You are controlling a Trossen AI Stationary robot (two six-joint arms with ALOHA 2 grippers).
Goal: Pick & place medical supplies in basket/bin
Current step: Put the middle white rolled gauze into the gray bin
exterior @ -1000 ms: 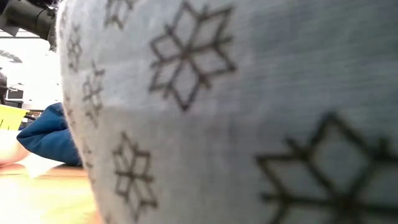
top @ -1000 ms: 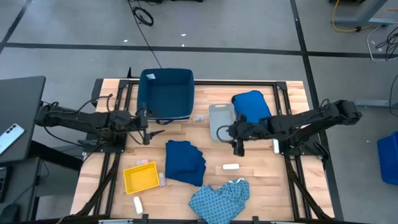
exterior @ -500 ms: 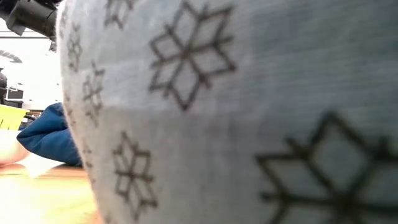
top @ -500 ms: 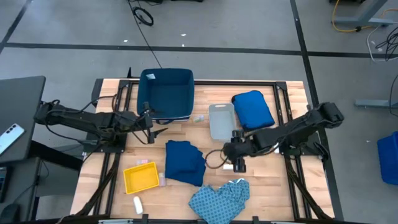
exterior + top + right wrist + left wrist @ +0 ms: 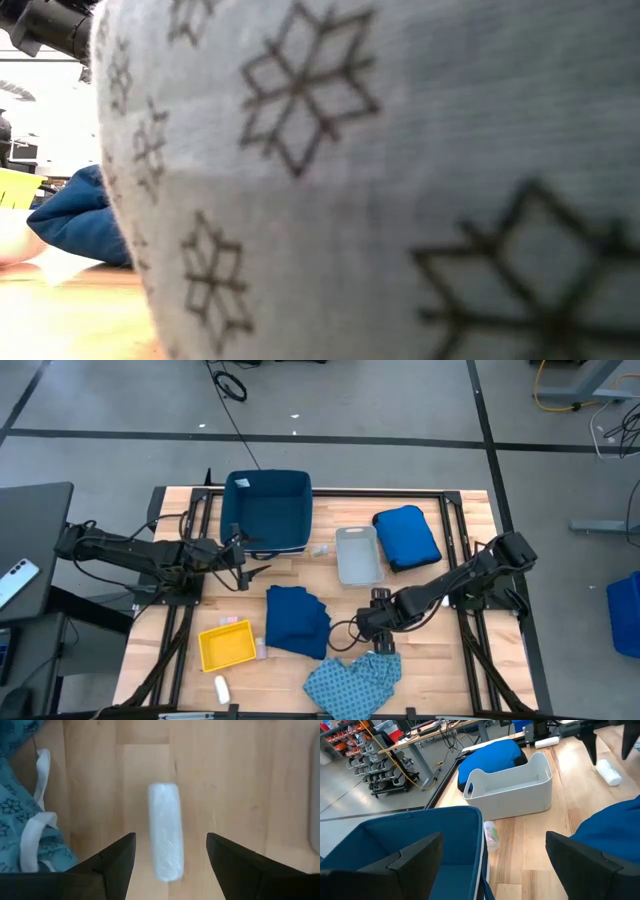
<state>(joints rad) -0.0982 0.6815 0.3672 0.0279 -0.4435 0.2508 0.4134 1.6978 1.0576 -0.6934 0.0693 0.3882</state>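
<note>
The wood shows between my right gripper's fingertips and the white roll [image 5: 166,839] below. My right gripper needs to come down before it closes on the roll.
My right gripper [image 5: 171,837] is open and points down over a white oblong roll [image 5: 166,839] lying flat on the wood; its fingers stand on either side of the roll without touching it. In the high view the right gripper [image 5: 378,630] hides that roll. The light blue patterned garment [image 5: 353,678] lies just nearer, the navy garment [image 5: 297,620] to the left. My left gripper [image 5: 243,570] waits open beside the navy bin [image 5: 268,510]. The grey tray [image 5: 358,554] and yellow tray [image 5: 228,645] stand on the table.
A royal-blue puffy bundle [image 5: 405,537] lies right of the grey tray. Another white packet [image 5: 222,688] rests near the table's near edge, and a small item [image 5: 320,550] between bin and grey tray. The patterned cloth [image 5: 400,180] fills the low view.
My right gripper has moved from beside the grey tray toward the table's near edge and come down over the white roll, which has stayed where it was.
</note>
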